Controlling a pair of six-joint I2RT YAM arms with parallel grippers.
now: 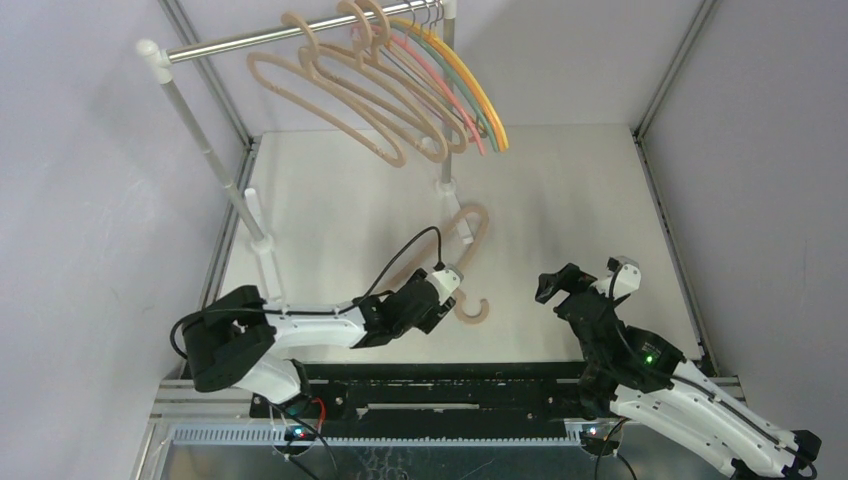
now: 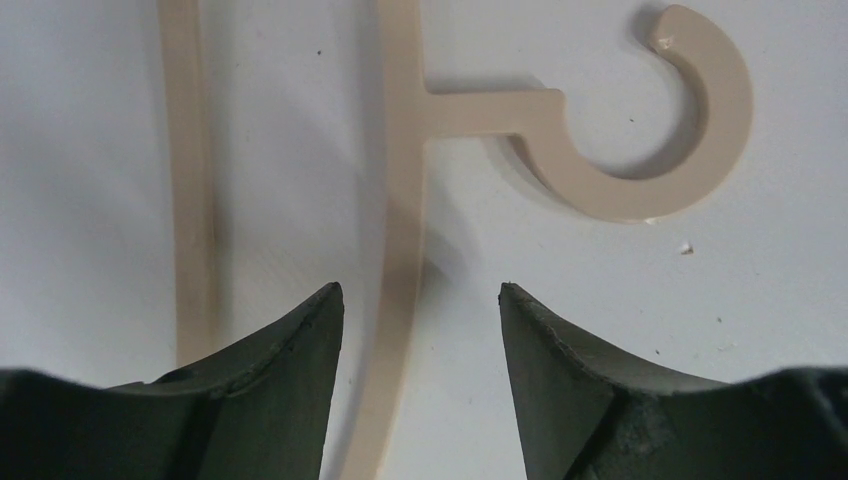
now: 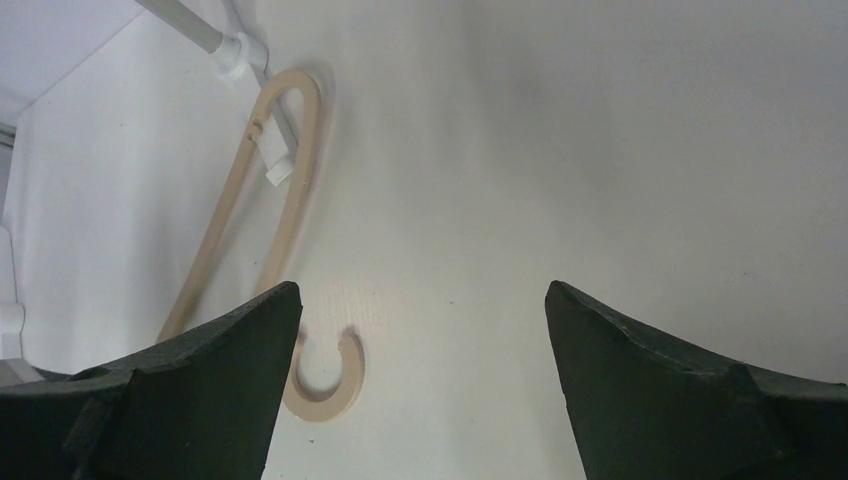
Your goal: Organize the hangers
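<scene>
Next, my left gripper grabs the tan hanger by its bar [image 2: 402, 248] beside the hook's stem, which leaves the hook free to hang on the rail.
One tan hanger [image 1: 483, 312] lies flat on the white table, its hook towards the arms. My left gripper [image 1: 452, 298] hovers low over it, open. In the left wrist view the hanger's bar [image 2: 400, 220] runs between the fingers of the left gripper [image 2: 420, 300] with a gap on each side, and the hook [image 2: 660, 170] lies to the right. My right gripper [image 1: 558, 283] stands wide open and holds nothing, to the right of the hook [image 3: 335, 385]. Three tan hangers [image 1: 396, 155] and several thin coloured hangers [image 1: 490, 115] hang on the rail [image 1: 260, 38].
The silver rail rests on white posts. One post's foot [image 1: 447, 185] stands at the far end of the lying hanger, and the left post's foot [image 1: 265, 250] is near the left arm. Grey walls close in the table on both sides.
</scene>
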